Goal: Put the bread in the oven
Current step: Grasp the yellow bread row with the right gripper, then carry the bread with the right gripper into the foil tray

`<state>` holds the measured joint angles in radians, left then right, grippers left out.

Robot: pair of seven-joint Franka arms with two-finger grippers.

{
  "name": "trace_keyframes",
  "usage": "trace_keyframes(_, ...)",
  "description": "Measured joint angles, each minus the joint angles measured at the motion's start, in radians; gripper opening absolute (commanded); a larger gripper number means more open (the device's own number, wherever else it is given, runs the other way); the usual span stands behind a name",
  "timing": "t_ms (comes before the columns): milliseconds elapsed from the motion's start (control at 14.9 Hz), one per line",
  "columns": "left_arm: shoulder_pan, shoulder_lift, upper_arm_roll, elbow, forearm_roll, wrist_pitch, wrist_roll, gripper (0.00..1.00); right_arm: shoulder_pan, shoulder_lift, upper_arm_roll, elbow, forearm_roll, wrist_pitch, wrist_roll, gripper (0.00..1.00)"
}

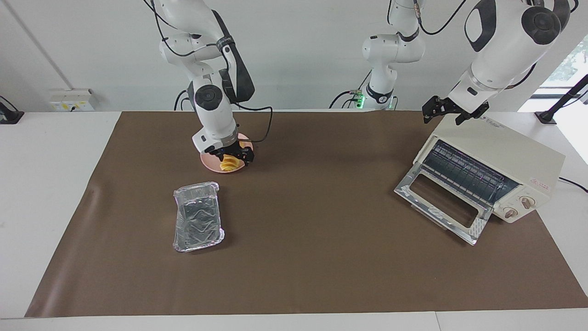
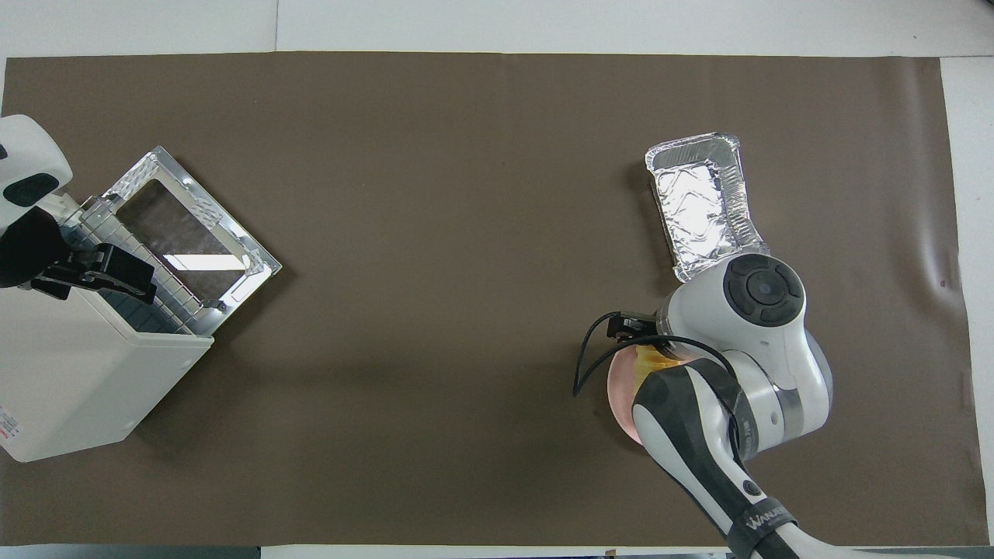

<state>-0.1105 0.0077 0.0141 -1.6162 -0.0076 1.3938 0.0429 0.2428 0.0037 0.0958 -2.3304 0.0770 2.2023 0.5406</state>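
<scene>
The yellow-orange bread needs to get ready for the oven. My right gripper will grab the bread by its ridged body next.
The yellow-orange ridged bread lies on a round pink plate at the right arm's end of the table. My right gripper is down over the loaf, open, with a finger on either side of it. In the overhead view the right arm covers most of the plate, and only a sliver of bread shows. The cream-white oven stands at the left arm's end, its glass door dropped open and its wire rack showing. My left gripper waits open over the oven's top edge.
A crinkled silver foil tray sits farther from the robots than the plate. A brown mat covers the table between the plate and the oven. The oven's two knobs face away from the robots.
</scene>
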Motion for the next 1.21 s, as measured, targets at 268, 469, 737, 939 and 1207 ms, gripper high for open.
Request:
trace_keyframes(268,0.000,0.000,0.000,0.000,0.000,0.000,0.000,1.00,0.000,-0.026,0.001,-0.067,0.000,0.047,-0.001,0.54)
trace_keyframes(469,0.000,0.000,0.000,0.000,0.000,0.000,0.000,1.00,0.009,-0.035,0.002,-0.094,0.000,0.078,-0.001,0.00)
trace_keyframes(737,0.000,0.000,0.000,0.000,0.000,0.000,0.000,1.00,0.015,-0.045,0.002,-0.102,0.000,0.081,-0.002,0.00)
trace_keyframes(939,0.000,0.000,0.000,0.000,0.000,0.000,0.000,1.00,0.024,-0.049,0.003,-0.071,0.000,0.072,-0.002,0.00)
trace_keyframes(1207,0.000,0.000,0.000,0.000,0.000,0.000,0.000,1.00,-0.026,-0.026,-0.002,0.186,0.000,-0.148,-0.132,0.00)
